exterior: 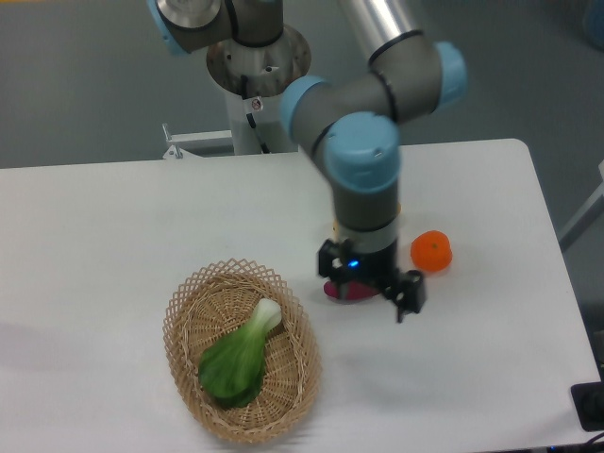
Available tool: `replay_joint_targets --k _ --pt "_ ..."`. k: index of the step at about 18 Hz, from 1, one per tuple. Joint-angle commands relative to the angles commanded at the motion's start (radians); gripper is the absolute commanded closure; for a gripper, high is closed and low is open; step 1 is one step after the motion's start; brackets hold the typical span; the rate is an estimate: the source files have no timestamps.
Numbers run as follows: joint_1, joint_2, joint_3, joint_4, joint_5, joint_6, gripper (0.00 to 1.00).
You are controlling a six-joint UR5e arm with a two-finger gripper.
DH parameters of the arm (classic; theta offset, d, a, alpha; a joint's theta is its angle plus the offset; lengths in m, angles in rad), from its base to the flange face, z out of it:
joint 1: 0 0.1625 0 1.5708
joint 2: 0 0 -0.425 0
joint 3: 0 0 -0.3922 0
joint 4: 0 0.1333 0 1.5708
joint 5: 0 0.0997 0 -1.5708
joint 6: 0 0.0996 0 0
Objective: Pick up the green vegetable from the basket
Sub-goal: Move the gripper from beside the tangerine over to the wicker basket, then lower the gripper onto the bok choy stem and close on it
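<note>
The green vegetable (238,359) has to come out of the basket, so my gripper should next grab the vegetable by its short pale stem (267,314).
The green vegetable (238,359), with a broad bright green leaf and a short pale stem, lies inside the tan wicker basket (182,307) at the lower left of the table. My gripper (368,293) hangs to the right of the basket, over the purple sweet potato (347,294). Its fingers (407,294) point down, spread apart, with nothing between them. The gripper is well clear of the vegetable.
An orange round fruit (431,252) sits on the table to the right of the gripper. The arm's wrist hides the spot where the yellow fruit lay. The robot base (257,85) stands at the back edge.
</note>
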Motion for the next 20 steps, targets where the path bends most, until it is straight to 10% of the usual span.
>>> replay_joint_targets --k 7,20 --pt "-0.111 0.031 -0.155 0.006 0.057 -0.057 0.00" --pt "-0.129 -0.052 -0.161 0.064 0.058 -0.028 0.00"
